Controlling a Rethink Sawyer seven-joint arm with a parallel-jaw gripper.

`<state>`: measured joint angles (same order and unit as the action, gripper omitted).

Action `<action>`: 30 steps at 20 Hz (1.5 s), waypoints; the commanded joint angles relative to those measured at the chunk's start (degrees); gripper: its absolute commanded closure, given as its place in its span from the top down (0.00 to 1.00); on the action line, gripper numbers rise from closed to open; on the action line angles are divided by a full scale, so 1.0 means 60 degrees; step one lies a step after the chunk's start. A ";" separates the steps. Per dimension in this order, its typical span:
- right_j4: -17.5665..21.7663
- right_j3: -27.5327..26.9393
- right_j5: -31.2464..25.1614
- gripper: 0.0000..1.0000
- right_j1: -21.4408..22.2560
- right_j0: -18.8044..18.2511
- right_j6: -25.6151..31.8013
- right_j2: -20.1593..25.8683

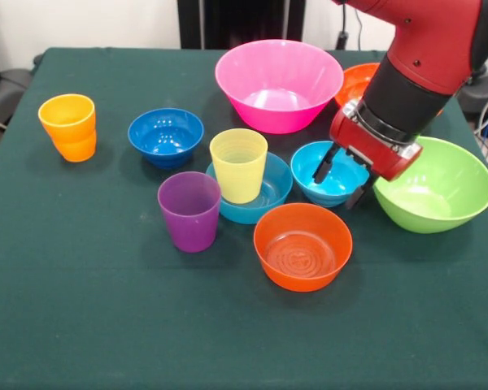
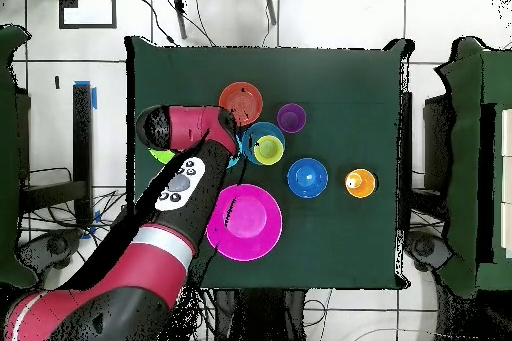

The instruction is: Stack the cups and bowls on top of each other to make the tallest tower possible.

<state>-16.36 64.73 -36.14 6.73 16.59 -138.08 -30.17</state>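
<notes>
My gripper will grab the small cyan bowl next by the edge of its rim (image 1: 366, 173), because its round body (image 1: 328, 188) is wider than my open fingers.
My gripper (image 1: 340, 180) is open and low over the right rim of the cyan small bowl (image 1: 317, 191). One finger (image 1: 322, 166) is inside the bowl and the other sits outside the rim. The yellow cup (image 1: 239, 165) stands upright in the mid-blue small bowl (image 1: 264, 199); both also show in the overhead view (image 2: 267, 147). The purple cup (image 1: 189, 210) and the orange-red small bowl (image 1: 302, 246) stand in front. The orange cup (image 1: 67, 126) is far left, and the dark blue small bowl (image 1: 166, 136) is beside it. In the overhead view the arm hides the gripper and the cyan bowl.
The large pink bowl (image 1: 278, 84) is behind the stack. The large orange-red bowl (image 1: 355, 80) is partly hidden behind the arm. The large lime green bowl (image 1: 433, 184) sits right next to the gripper. The green table (image 1: 106, 309) has open cloth in front.
</notes>
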 commanded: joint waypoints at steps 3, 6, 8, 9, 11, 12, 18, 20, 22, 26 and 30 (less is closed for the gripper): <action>-0.0350 -0.0465 -0.0754 1.00 -0.0287 0.0123 -0.1960 0.0446; -0.0400 -0.0470 -0.0729 1.00 -0.0335 0.0178 -0.2010 0.0403; -0.0424 -0.0487 -0.0765 1.00 -0.0351 0.0214 -0.2019 0.0354; -0.0438 -0.0491 -0.0783 1.00 -0.0356 0.0227 -0.2015 0.0336; -0.0474 -0.0516 -0.0803 1.00 -0.0394 0.0254 -0.2027 0.0284; -0.0493 -0.0529 -0.0782 1.00 -0.0420 0.0253 -0.2014 0.0271; -0.0662 -0.0673 -0.0855 1.00 -0.0621 0.0406 -0.2151 0.0060; -0.0724 -0.0707 -0.0908 1.00 -0.0663 0.0504 -0.2234 0.0002; -0.0851 -0.0754 -0.0937 1.00 -0.0767 0.0680 -0.2464 -0.0041; -0.1027 -0.0832 -0.1082 1.00 -0.0889 0.0906 -0.2688 -0.0182; -0.1104 -0.0799 -0.1038 1.00 -0.0935 0.0952 -0.2533 -0.0199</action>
<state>-20.88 62.48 -36.33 2.78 21.28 -139.56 -34.96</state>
